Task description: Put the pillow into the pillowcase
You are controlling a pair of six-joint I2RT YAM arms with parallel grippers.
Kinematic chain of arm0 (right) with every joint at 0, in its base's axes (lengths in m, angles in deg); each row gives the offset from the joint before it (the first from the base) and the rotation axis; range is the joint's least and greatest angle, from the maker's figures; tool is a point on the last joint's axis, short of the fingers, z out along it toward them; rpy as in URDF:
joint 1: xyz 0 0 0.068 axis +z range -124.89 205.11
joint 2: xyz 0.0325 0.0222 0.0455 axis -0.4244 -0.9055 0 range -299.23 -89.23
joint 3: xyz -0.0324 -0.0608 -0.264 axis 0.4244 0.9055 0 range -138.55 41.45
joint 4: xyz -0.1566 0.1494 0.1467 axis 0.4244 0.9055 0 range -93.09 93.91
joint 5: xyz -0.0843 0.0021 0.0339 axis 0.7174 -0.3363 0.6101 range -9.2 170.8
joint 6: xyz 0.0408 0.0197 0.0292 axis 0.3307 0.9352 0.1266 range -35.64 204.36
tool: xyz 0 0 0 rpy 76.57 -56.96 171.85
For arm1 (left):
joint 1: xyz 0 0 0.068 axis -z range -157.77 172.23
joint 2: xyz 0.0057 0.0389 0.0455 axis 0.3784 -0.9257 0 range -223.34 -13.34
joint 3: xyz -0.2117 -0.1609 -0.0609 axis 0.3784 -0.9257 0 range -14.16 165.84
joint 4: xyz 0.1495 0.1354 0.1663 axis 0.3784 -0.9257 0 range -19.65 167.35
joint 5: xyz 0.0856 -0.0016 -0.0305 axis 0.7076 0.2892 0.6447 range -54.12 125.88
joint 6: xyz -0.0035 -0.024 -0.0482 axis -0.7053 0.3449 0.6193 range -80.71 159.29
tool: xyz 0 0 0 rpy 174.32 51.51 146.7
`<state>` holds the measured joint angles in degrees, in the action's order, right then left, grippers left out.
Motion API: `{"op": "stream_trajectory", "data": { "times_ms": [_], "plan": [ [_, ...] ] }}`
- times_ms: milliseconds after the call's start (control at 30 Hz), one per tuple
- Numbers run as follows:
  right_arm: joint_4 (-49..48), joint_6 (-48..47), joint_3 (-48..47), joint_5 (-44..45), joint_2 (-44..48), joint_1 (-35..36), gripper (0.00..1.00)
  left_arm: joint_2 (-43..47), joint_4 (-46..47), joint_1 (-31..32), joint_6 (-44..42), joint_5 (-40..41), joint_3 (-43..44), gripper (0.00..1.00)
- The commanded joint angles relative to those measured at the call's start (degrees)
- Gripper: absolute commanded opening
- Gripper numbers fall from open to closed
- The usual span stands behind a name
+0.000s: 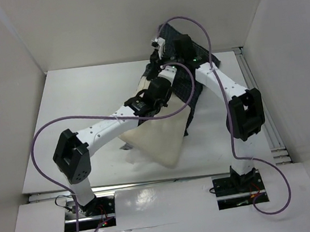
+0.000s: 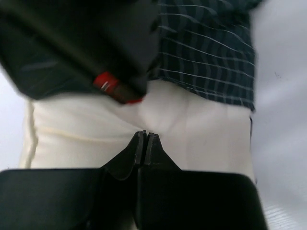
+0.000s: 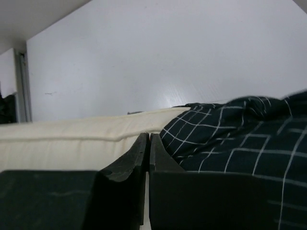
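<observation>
The pillow (image 1: 161,138) lies slanted and the pillowcase is raised, so it would fall crooked if I opened now, and my left gripper should move about 6 cm to the left and about 4 cm down first, then let go.
The cream pillow (image 1: 161,138) lies in the middle of the table, its far end inside the mouth of the dark checked pillowcase (image 1: 171,33). My left gripper (image 1: 164,75) is shut, its tips (image 2: 146,136) pinching a pucker of the pillow (image 2: 201,129) just short of the pillowcase hem (image 2: 211,52). My right gripper (image 1: 162,45) is shut at the edge of the pillowcase (image 3: 240,139), beside the pillow (image 3: 72,139), and holds the cloth raised near the back wall. The right gripper's tips (image 3: 147,137) hide the pinched cloth.
White walls enclose the table on the left, back and right. A metal rail (image 1: 260,108) runs along the right edge. Purple cables (image 1: 40,154) loop over both arms. The right arm's black body (image 2: 76,43) fills the upper left of the left wrist view.
</observation>
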<state>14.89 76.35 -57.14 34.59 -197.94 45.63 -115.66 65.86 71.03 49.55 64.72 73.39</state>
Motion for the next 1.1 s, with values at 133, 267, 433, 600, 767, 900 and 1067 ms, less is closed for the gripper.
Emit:
{"op": "stream_trajectory", "data": {
  "times_ms": [133,267,433,600,767,900,1067],
  "plan": [
    [-4.4,10.3,-1.9,-14.2,-1.0,3.0,0.00,1.9,14.5,-4.1,-1.5,2.5,7.7,0.00],
    [-0.3,10.3,-4.2,-9.6,-2.5,3.0,0.00,3.4,13.2,-6.7,2.6,2.5,5.1,0.00],
    [3.6,8.5,-6.0,-12.0,-5.7,3.0,0.00,4.0,11.9,-7.3,7.7,1.7,1.4,0.00],
    [7.9,6.7,-6.0,-10.7,-7.8,3.6,0.33,2.1,8.7,-8.9,12.2,3.3,-0.5,0.00],
    [7.7,8.0,-2.8,-5.3,-6.8,3.6,0.61,0.1,2.2,-11.2,19.3,-0.1,-2.0,0.00],
    [7.7,8.0,-2.8,-0.7,-3.6,3.6,0.86,1.1,-5.8,-12.3,22.1,-0.8,-0.7,0.53],
    [8.9,9.2,-2.8,6.0,-0.2,3.6,1.00,9.8,-7.2,-12.3,24.0,-0.6,-7.7,1.00]
  ]
}}
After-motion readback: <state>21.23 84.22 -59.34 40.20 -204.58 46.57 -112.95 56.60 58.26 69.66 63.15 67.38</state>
